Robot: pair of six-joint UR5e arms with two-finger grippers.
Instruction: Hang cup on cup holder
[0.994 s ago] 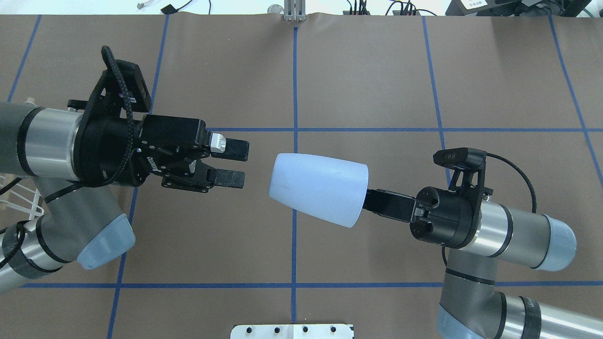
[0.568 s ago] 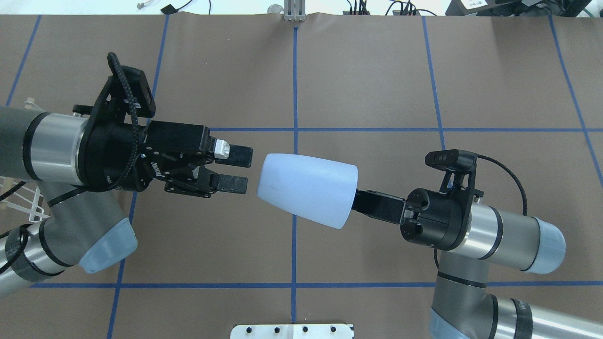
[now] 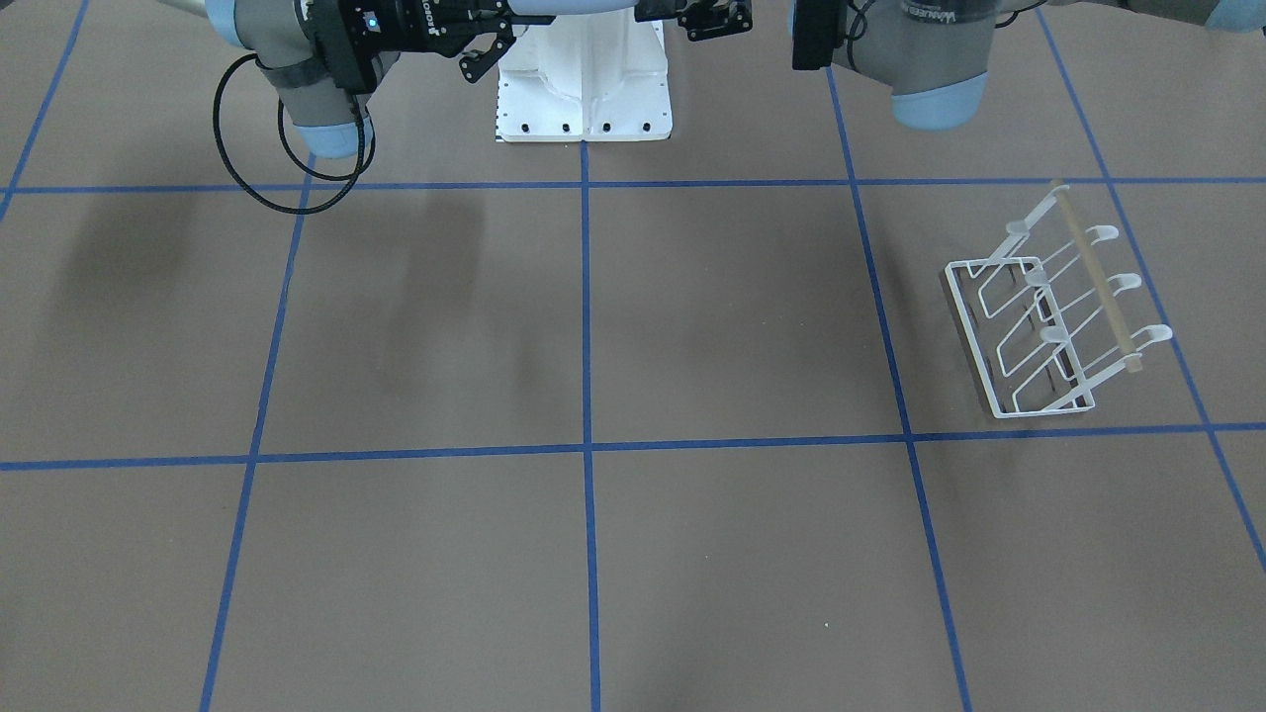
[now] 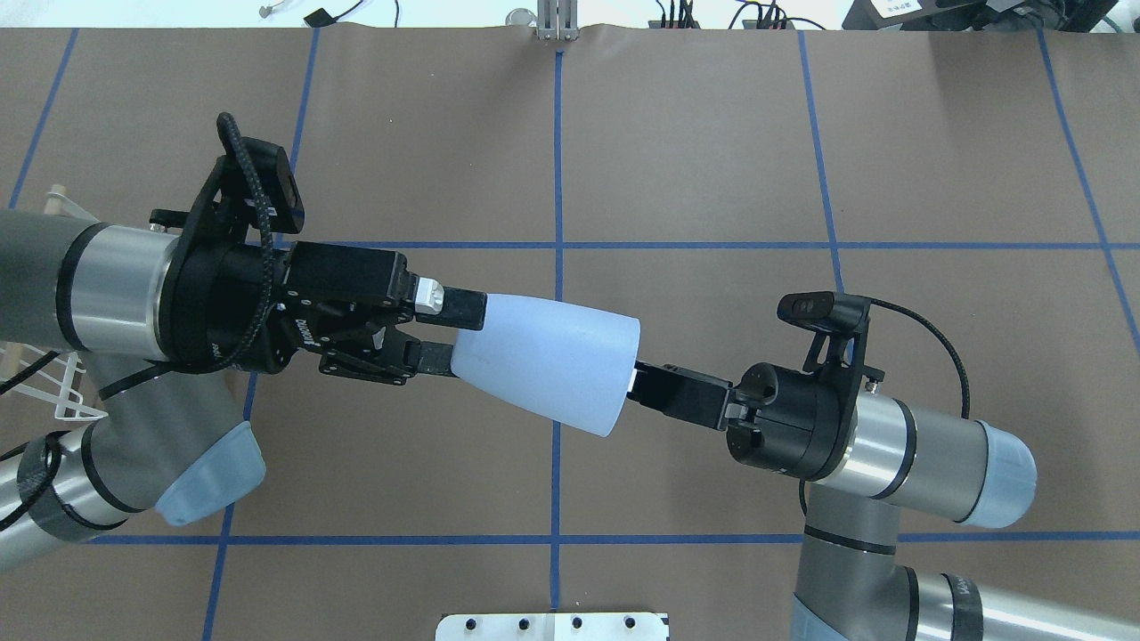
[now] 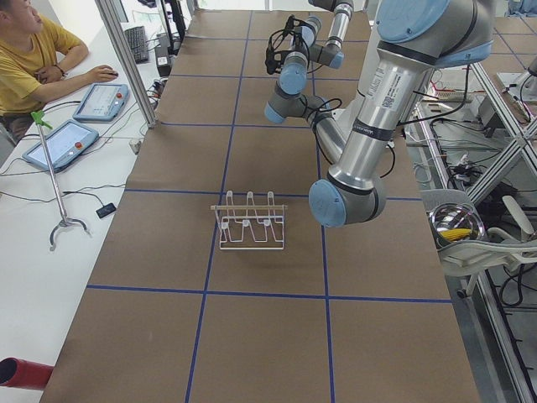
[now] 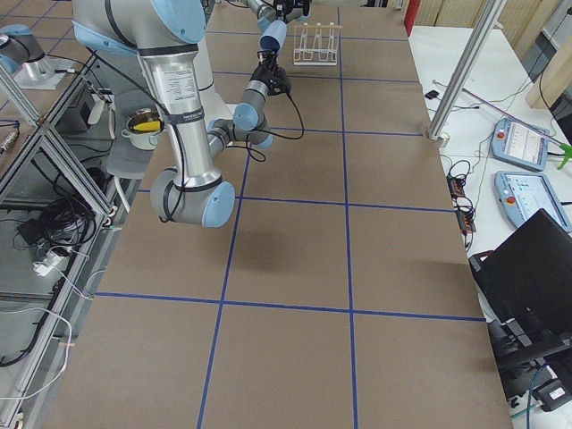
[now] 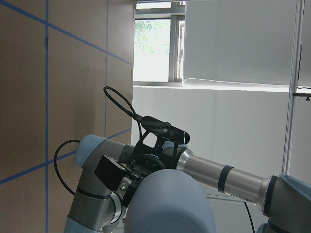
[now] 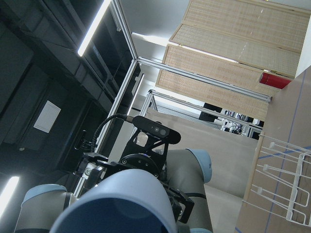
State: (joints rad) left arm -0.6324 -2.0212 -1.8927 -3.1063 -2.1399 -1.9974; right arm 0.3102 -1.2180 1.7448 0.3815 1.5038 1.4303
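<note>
The left gripper is ready to close on the cup: its fingers reach forward past the end of the cup's narrow base [image 7: 170,206], on either side.
The pale blue cup [image 4: 543,363] hangs level in the air over the table's middle, narrow base to the left, wide rim to the right. My right gripper [image 4: 634,383] is shut on its rim. My left gripper [image 4: 465,334] is open, with one finger [image 4: 463,307] above and one below the cup's base; I cannot tell if they touch it. The cup fills the bottom of the left wrist view [image 7: 167,204] and of the right wrist view [image 8: 121,204]. The white wire cup holder [image 3: 1048,316] stands empty on the table at my left, mostly hidden under my left arm in the overhead view [image 4: 44,383].
The white pedestal base [image 3: 584,89] sits at the table's near edge between the arms. An operator [image 5: 29,50] sits at a side table with tablets beyond the far edge. A metal bowl [image 5: 457,225] stands off the table behind me.
My right arm has carried the cup leftward. My left gripper has moved slightly right, so the cup's base now lies between its open fingers.
</note>
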